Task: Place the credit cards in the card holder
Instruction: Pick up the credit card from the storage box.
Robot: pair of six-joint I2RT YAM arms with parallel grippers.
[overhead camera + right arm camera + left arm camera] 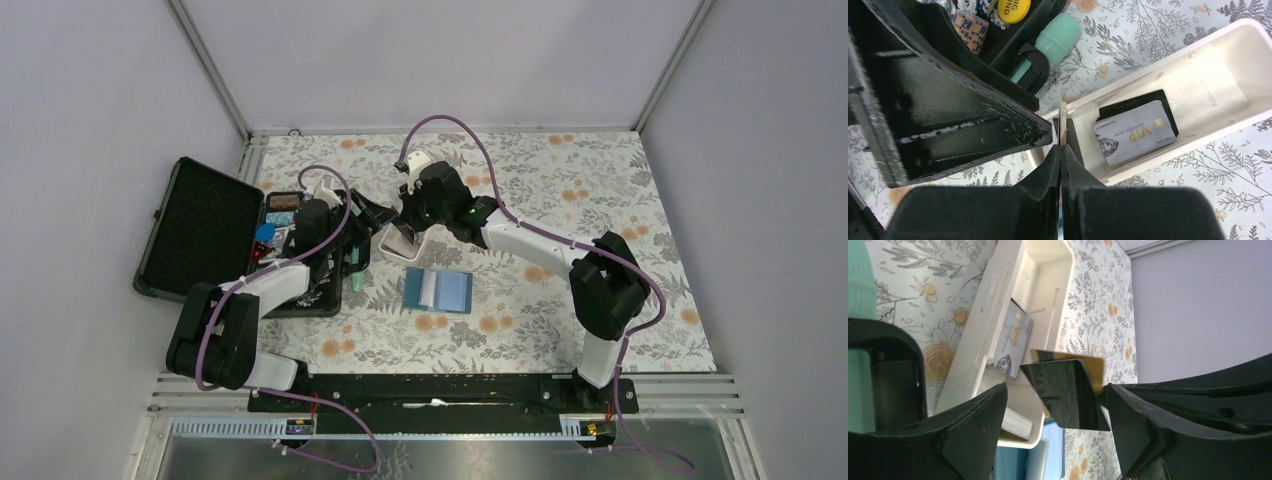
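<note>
My left gripper's fingers are on either side, at the side edges of the dark card's broad side (1055,391). It's time for my left gripper to close on the dark card.
Two credit cards, a dark one (1068,390) and a golden one (1090,367) behind it, hang above the near end of the white tray (998,290). My right gripper (1061,150) is shut on them, and they show edge-on (1062,117) in the right wrist view. My left gripper (1055,390) stands open around the same cards, its right finger (1148,425) touching the golden card's edge and its left finger apart from them. The teal-blue card holder (438,290) lies open on the floral cloth just below both grippers (388,225), and shows beneath the cards (1053,450).
A grey VIP card (1135,131) lies on a black card (1153,97) inside the tray. The black foam-lined case (200,225) lies open at the left with mixed trinkets (283,215). A mint-green cylinder (1057,31) lies beside it.
</note>
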